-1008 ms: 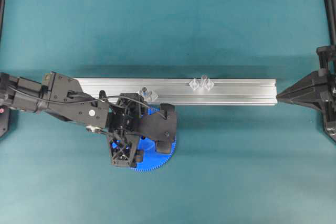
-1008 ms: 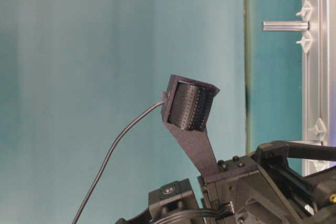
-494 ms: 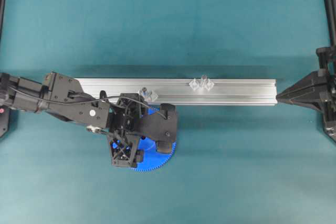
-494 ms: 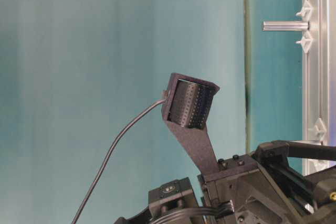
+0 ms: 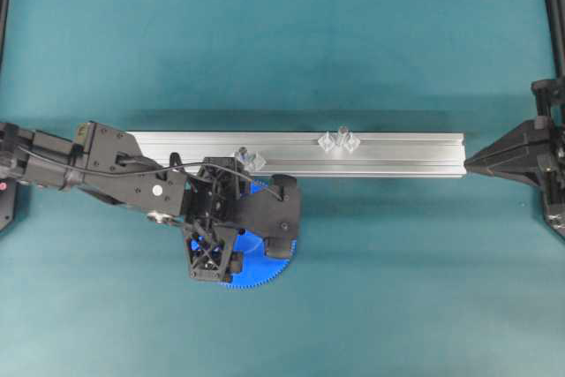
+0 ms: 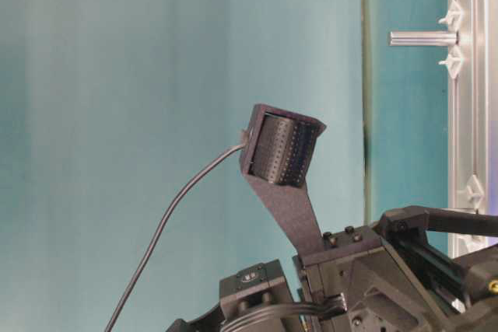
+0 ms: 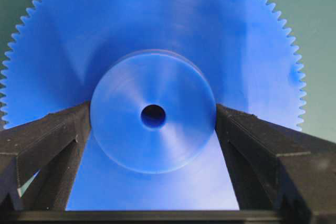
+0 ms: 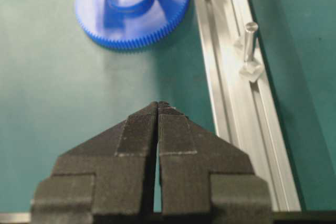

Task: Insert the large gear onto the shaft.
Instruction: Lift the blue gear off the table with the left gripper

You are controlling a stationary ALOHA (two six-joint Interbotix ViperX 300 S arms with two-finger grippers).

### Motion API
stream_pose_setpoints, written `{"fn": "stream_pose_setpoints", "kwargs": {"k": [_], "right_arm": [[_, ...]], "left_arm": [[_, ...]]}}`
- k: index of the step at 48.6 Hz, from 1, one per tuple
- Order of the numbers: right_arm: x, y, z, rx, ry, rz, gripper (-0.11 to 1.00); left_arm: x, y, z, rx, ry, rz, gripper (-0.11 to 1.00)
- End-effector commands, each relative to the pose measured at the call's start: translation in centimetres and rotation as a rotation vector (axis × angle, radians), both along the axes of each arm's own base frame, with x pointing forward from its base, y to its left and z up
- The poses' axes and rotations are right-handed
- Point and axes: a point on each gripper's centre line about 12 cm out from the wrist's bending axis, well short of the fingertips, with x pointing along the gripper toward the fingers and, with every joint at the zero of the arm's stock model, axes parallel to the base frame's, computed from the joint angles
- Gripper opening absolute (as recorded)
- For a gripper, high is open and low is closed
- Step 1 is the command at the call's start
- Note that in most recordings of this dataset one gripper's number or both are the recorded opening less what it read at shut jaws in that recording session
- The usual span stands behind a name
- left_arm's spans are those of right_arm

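The large blue gear needs to go onto the shaft, so my left gripper, already holding the gear by its raised middle [image 7: 153,85], should next lift it off the table.
The large gear [image 5: 267,271] is a bright blue toothed disc lying flat on the teal mat in front of the rail. My left gripper [image 5: 247,236] holds it from above and covers most of it. In the left wrist view the gear [image 7: 157,24] fills the frame, and the left gripper [image 7: 153,113] is closed on the raised hub with one finger [image 7: 58,135] against each side of it. The shaft [image 5: 341,133] is a thin silver pin [image 8: 250,39] upright on a clear mount on the rail; it also shows at table level [image 6: 424,38]. My right gripper [image 5: 472,162] is shut and empty [image 8: 158,104], at the rail's right end.
A long aluminium rail [image 5: 397,154] runs left to right across the mat. A second clear mount [image 5: 250,160] sits on it just behind the left gripper. Black frame posts stand at the far left and right edges. The left arm's camera bracket [image 6: 282,153] rises in the table-level view.
The left arm has crept very slightly to the right with the gear, jaws as wide as before. Right arm is still.
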Motion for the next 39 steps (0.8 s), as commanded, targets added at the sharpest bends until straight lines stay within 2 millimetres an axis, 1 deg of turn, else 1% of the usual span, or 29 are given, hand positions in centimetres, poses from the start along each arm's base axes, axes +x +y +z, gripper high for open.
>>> {"fn": "stream_pose_setpoints", "kwargs": {"k": [1, 10, 19, 23, 27, 28, 39], "right_arm": [[0.16, 0.04, 0.4, 0.005, -0.014, -0.001, 0.01], [0.18, 0.05, 0.37, 0.007, -0.012, -0.001, 0.01], [0.17, 0.05, 0.31, 0.007, -0.01, -0.001, 0.01], [0.16, 0.04, 0.4, 0.007, -0.014, -0.001, 0.01], [0.16, 0.04, 0.4, 0.007, -0.014, -0.001, 0.01], [0.19, 0.04, 0.38, 0.007, -0.014, -0.002, 0.01], [0.15, 0.04, 0.33, 0.007, -0.012, -0.001, 0.01]], "left_arm": [[0.38, 0.02, 0.26, -0.003, -0.018, 0.003, 0.93], [0.3, 0.03, 0.16, -0.001, -0.009, 0.003, 0.94], [-0.22, 0.11, -0.33, 0.007, 0.046, 0.004, 0.93], [-0.26, 0.13, -0.26, 0.011, 0.05, -0.002, 0.89], [-0.32, 0.13, -0.19, 0.011, 0.05, -0.004, 0.79], [-0.3, 0.06, -0.09, 0.011, 0.048, -0.006, 0.78], [-0.32, 0.06, 0.24, 0.012, 0.039, -0.01, 0.78]]}}
